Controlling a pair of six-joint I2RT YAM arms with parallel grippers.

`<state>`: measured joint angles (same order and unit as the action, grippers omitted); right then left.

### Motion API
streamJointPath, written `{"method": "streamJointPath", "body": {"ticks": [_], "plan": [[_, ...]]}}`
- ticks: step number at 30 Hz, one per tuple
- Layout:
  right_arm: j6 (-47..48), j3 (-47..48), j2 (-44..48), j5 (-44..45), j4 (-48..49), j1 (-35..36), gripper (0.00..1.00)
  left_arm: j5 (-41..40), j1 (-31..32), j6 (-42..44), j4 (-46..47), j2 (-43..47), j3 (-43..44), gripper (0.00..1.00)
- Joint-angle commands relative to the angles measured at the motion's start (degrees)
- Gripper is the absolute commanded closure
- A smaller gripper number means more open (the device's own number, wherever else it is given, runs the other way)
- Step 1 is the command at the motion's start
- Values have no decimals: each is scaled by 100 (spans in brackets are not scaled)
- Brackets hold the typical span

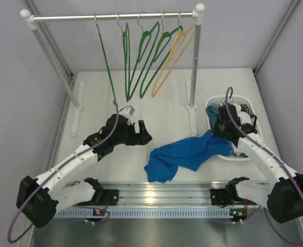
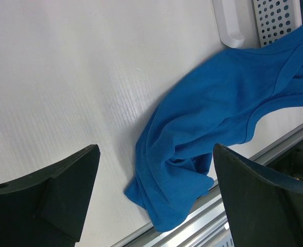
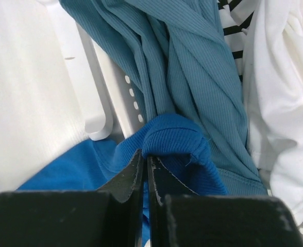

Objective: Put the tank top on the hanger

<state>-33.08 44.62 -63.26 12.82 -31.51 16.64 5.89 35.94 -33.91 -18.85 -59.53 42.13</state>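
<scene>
Next, my left gripper grips the tank top by a folded edge (image 1: pixel 156 156) (image 2: pixel 158 148) to spread it for the hanger, leaving another edge for my right gripper.
The royal-blue tank top (image 1: pixel 185 154) lies crumpled on the table, stretching from the front rail up to the white basket (image 1: pixel 254 123). My right gripper (image 3: pixel 145 154) is shut on a fold of the tank top (image 3: pixel 174 136) at the basket's rim. My left gripper (image 1: pixel 141 135) is open and empty, left of the tank top (image 2: pixel 213 123) and above the table. Several green hangers (image 1: pixel 141 62) hang by brass hooks from the rail at the back.
A yellow-orange hanger (image 1: pixel 173 56) hangs rightmost on the rail (image 1: pixel 115 17). The basket (image 3: pixel 102 92) holds a grey-blue garment (image 3: pixel 192 67), a striped cloth (image 3: pixel 234 31) and white fabric (image 3: pixel 285 103). Rack posts (image 1: pixel 192 72) stand on both sides. An aluminium rail (image 1: pixel 162 193) runs along the front.
</scene>
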Motion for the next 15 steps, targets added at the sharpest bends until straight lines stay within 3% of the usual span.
{"method": "streamJointPath", "body": {"ticks": [1,6,10,15], "plan": [[126,222,147,-183,312,154,100,-71,18,86,356,20,129,4],[92,617,253,-419,636,1638,100,192,0,174,715,55,155,2],[135,688,183,-1131,1531,2683,100,772,-61,306,1164,283,129,2],[206,750,-19,-1940,2096,2985,100,1203,-131,447,1481,424,24,9]]}}
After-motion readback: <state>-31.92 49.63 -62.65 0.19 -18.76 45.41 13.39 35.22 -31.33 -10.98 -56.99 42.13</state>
